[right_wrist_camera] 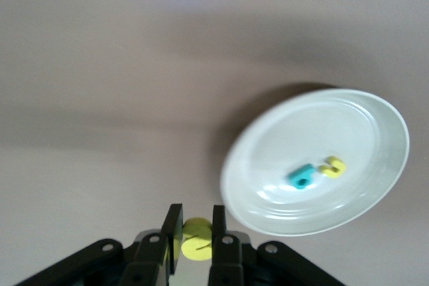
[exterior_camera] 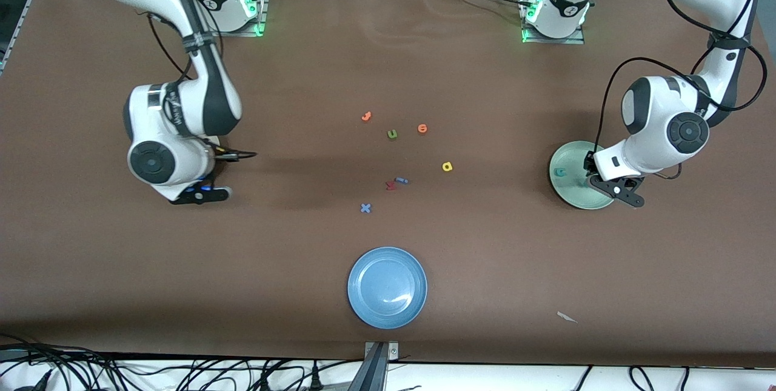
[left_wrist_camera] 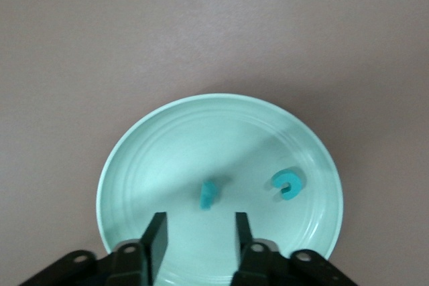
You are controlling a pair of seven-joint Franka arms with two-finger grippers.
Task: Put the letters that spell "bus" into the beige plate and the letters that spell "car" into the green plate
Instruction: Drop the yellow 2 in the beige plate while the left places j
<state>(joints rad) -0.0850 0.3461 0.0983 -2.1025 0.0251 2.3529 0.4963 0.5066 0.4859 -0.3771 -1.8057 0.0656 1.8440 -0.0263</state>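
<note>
The yellow letter is hanging outside the beige plate's rim (right_wrist_camera: 229,179) in the right wrist view. It would miss if the right gripper opened now, so the robot should hold it, and first move it about 8 cm across, over the plate, and about 7 cm down before letting go.
The green plate (left_wrist_camera: 167,145) lies near the left arm's end of the table, also seen from the front as green plate (exterior_camera: 570,188). In it lie a teal "r" (left_wrist_camera: 209,194) and a teal "c" (left_wrist_camera: 287,184). My left gripper (left_wrist_camera: 200,219) hangs open just above the plate with nothing between its fingers. The beige plate (right_wrist_camera: 348,125) holds a teal "b" (right_wrist_camera: 301,177) and a small yellow letter (right_wrist_camera: 333,167). My right gripper (right_wrist_camera: 196,222) is shut on another yellow letter (right_wrist_camera: 196,240), beside that plate. A yellow "a" (exterior_camera: 447,166) lies on the table's middle.
Loose letters sit mid-table: an orange one (exterior_camera: 366,116), a green "u" (exterior_camera: 392,134), an orange "o" (exterior_camera: 422,129), a red and blue pair (exterior_camera: 395,183) and a blue "x" (exterior_camera: 365,208). A blue plate (exterior_camera: 387,287) lies nearer the front camera.
</note>
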